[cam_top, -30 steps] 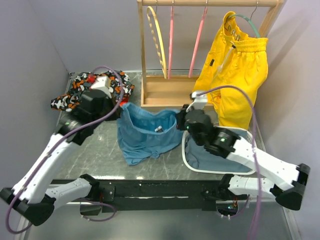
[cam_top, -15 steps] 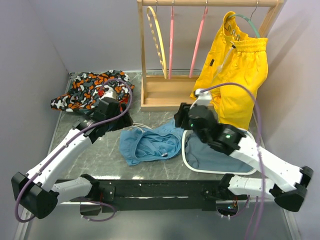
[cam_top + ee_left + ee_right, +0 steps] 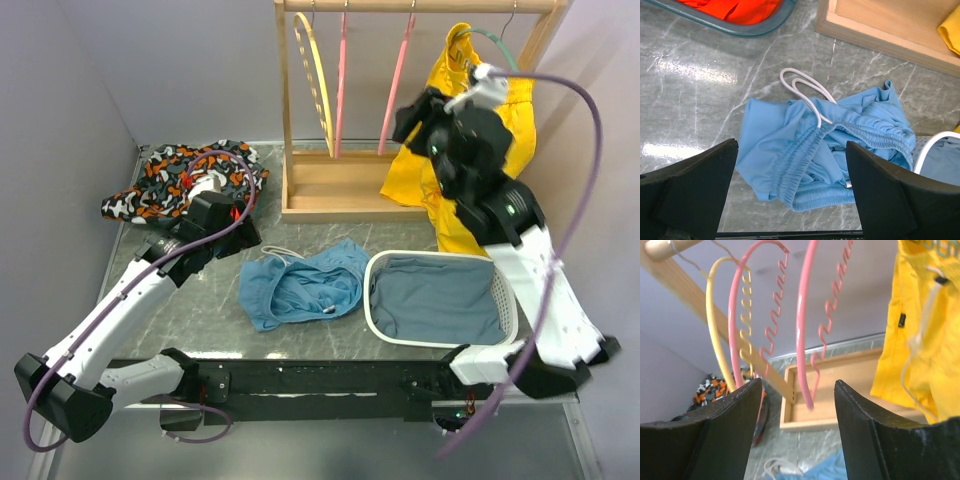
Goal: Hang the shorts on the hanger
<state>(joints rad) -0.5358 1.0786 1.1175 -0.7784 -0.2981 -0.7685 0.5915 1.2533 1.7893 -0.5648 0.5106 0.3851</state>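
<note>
The right gripper reaches the nearer pink hanger next and grabs its smooth arm's near end (image 3: 383,146) (image 3: 806,393). This leaves the arm's far end free to go into the shorts' waistband.
The light-blue shorts (image 3: 300,287) lie crumpled on the table, their white drawstring (image 3: 802,90) looped out toward the rack. My left gripper (image 3: 792,200) hovers open just above them, waistband (image 3: 800,160) showing between the fingers, nothing held. Two pink hangers (image 3: 396,85) (image 3: 343,80) hang on the wooden rail. My right gripper (image 3: 418,112) is raised in front of them and open. In the right wrist view the nearer pink hanger (image 3: 800,340) hangs ahead of the gap between the fingers, untouched.
A white basket (image 3: 372,300) holding grey-blue cloth sits right of the shorts. Yellow shorts (image 3: 480,130) hang on a teal hanger at the rail's right end; a yellow hanger (image 3: 312,75) hangs at its left. The rack's wooden base (image 3: 330,190) and a patterned garment (image 3: 170,180) lie behind.
Both grippers opened and let go of the shorts, which dropped into a heap on the table. The right arm swung up to the pink hangers; the left moved down slightly.
</note>
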